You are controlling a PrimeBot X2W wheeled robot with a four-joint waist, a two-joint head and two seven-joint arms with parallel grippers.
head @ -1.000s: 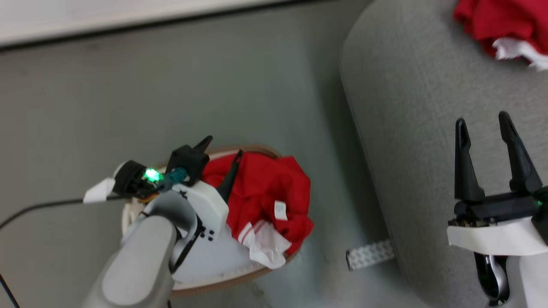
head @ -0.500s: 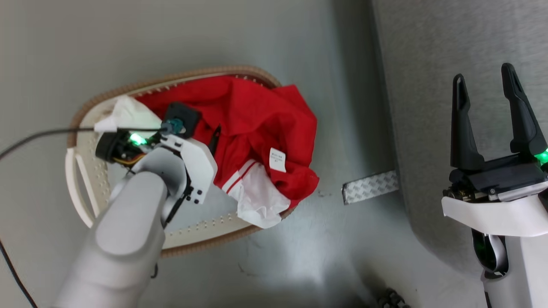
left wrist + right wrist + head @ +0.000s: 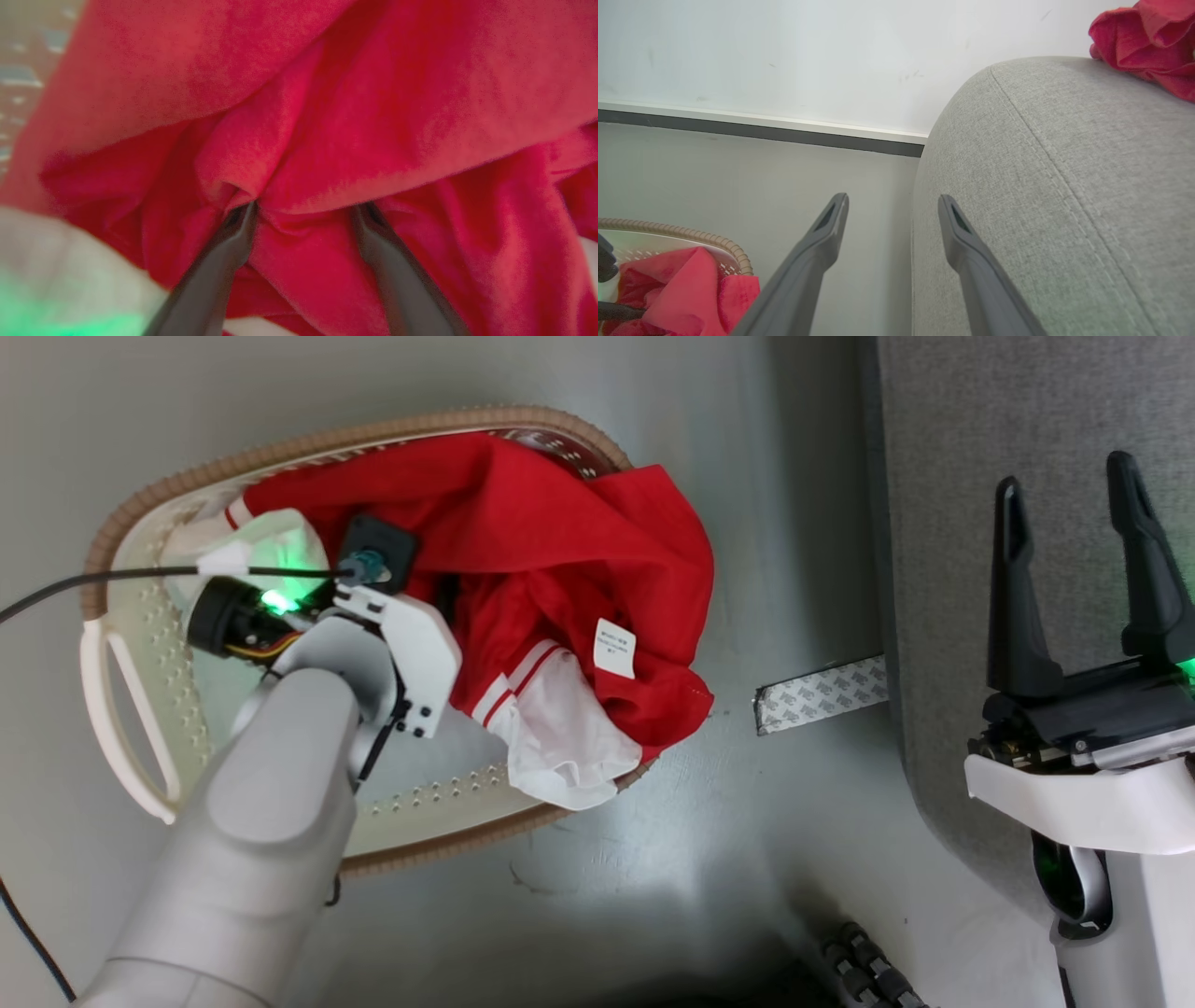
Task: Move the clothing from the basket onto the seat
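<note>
Next, my left gripper grabs the red garment from the basket (image 3: 308, 437) by its bunched fold (image 3: 538, 504) to move the garment onto the seat.
The basket (image 3: 308, 437), white with a brown braided rim, stands on the floor at the left of the head view. Red clothing (image 3: 560, 551) with a white panel and a small label fills its right half and hangs over the rim. My left arm (image 3: 280, 784) reaches down into it. In the left wrist view my left gripper (image 3: 306, 209) is open, its fingertips pushed into the red folds (image 3: 373, 116) with a ridge of cloth between them. My right gripper (image 3: 1064, 476) hangs open and empty over the edge of the grey seat (image 3: 980, 411). Another red garment (image 3: 1148, 32) lies on the seat (image 3: 1064, 186).
A patterned silver strip (image 3: 822, 693) lies on the floor between basket and seat. A black cable (image 3: 93, 581) runs left from my left wrist. The basket's white handle (image 3: 121, 709) sticks out on the left. A white wall with a dark baseboard (image 3: 761, 133) stands behind.
The head camera has tilted down, so the whole picture shifted. My left gripper has sunk deeper into the red clothing, and its fingers are now buried. The right gripper has stayed open.
</note>
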